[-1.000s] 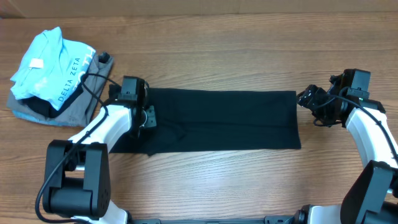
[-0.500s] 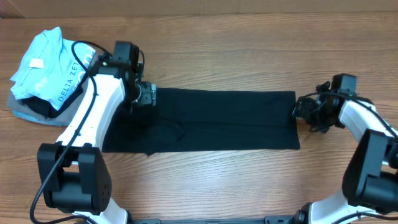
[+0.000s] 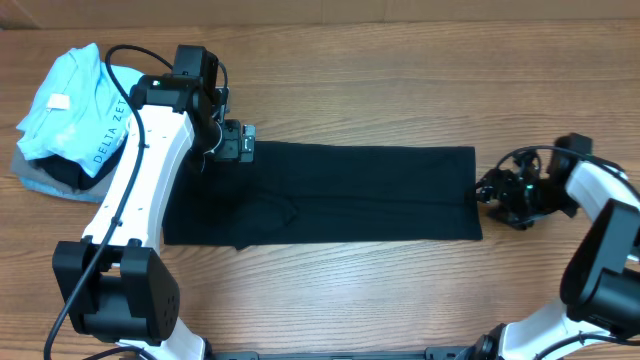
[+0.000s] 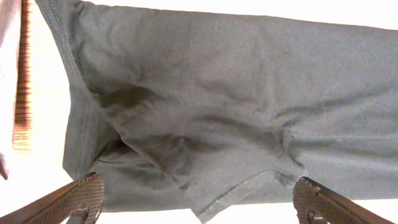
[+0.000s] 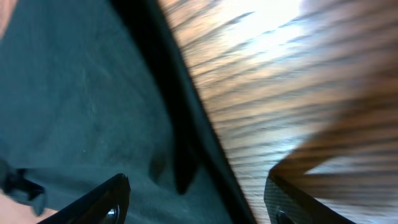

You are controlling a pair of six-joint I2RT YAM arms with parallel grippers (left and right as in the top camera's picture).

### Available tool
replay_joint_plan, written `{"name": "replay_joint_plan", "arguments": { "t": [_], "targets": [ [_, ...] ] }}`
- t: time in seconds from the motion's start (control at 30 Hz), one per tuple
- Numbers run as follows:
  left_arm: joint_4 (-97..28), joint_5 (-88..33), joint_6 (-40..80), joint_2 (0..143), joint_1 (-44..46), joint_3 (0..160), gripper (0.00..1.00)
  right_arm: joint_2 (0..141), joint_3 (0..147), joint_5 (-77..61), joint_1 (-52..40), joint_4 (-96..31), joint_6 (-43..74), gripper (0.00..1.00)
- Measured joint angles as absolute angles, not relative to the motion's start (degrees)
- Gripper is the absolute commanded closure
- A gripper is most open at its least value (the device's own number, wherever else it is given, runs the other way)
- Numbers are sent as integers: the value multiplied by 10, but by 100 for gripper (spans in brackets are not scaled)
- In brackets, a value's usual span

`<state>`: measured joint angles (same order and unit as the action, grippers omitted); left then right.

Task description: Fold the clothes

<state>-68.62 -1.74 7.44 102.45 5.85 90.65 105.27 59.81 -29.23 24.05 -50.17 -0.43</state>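
Note:
The black T-shirt needs to be grabbed next by the edge of its short end with my right gripper. Then my right gripper needs to fold that end inward over the T-shirt.
The clothes, a black T-shirt (image 3: 330,195), lie flat on the table as a long strip from left to right. My left gripper (image 3: 242,143) hangs open over the strip's far left corner, holding nothing. In the left wrist view the shirt (image 4: 236,99) looks washed-out grey with a folded sleeve hem, below the open left gripper (image 4: 199,202). My right gripper (image 3: 490,190) is low at the strip's right edge. In the right wrist view the right gripper (image 5: 199,199) is open, and the shirt's dark edge (image 5: 186,137) runs between its fingers.
A light blue shirt lettered "DELTA ZETA" (image 3: 70,105) lies on a grey folded garment (image 3: 35,175) at the far left of the wooden table (image 3: 380,70). The left arm's cable loops above that pile.
The left gripper has opened, let go of the shirt's left part and moved up and back toward the far left. The right gripper came down to the shirt's right edge.

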Motion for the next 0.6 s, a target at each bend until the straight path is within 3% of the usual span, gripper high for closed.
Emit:
{"name": "replay_joint_plan", "arguments": {
  "t": [0.23, 0.6],
  "targets": [
    [-686, -17, 73, 1025, 58, 907, 0, 1077, 656, -304, 332, -528, -14, 21],
    [-686, -17, 73, 1025, 58, 907, 0, 1079, 735, -343, 298, -588, -96, 21]
  ]
}}
